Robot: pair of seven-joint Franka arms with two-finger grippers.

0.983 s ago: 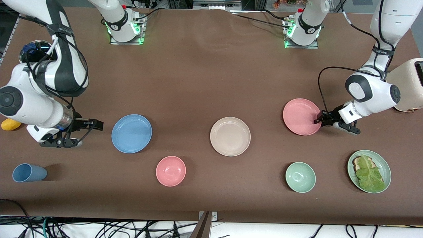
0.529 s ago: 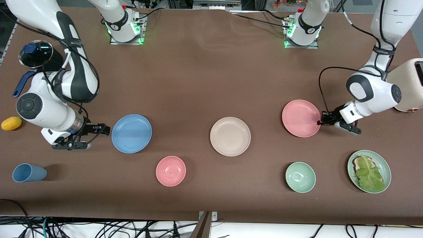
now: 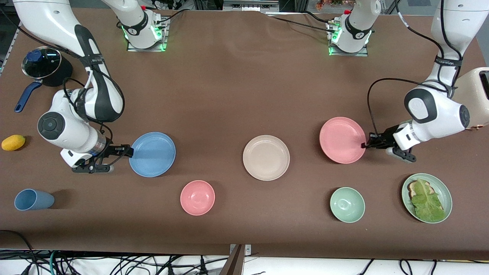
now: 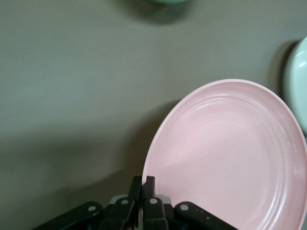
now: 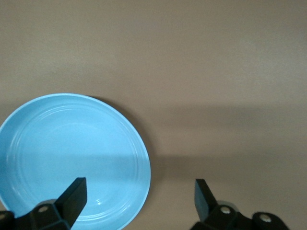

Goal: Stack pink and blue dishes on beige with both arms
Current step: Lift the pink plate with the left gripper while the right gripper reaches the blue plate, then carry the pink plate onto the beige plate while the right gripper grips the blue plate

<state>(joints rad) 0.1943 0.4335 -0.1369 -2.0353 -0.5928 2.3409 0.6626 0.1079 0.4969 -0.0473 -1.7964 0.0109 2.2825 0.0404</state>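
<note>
My right gripper grabs the sky blue plate by its rim [image 3: 133,158] next, to stack it over the beige plate.
The pale pink plate [image 3: 342,140] is beside the beige plate, toward the left arm's end of the table. My left gripper [image 3: 365,145] is shut on its rim. In the left wrist view the fingers [image 4: 144,184] pinch the rim of the pink plate [image 4: 230,158], and a shadow lies under the plate. The cream-beige plate [image 3: 266,157] lies flat mid-table. The sky blue plate [image 3: 152,154] lies flat toward the right arm's end. My right gripper [image 3: 128,151] is open at the blue plate's edge. In the right wrist view, one finger [image 5: 74,196] is over the blue plate [image 5: 72,158] and the other is off it.
A pink bowl [image 3: 197,197], a mint bowl [image 3: 347,204] and a green plate with toast and lettuce [image 3: 426,198] sit nearer the camera. A blue cup [image 3: 33,199], a yellow fruit [image 3: 13,142] and a lidded pot [image 3: 42,63] are at the right arm's end. A toaster [image 3: 473,97] is at the left arm's end.
My right gripper has moved up to the blue plate's rim. My left gripper has carried the pink plate a little toward the beige plate.
</note>
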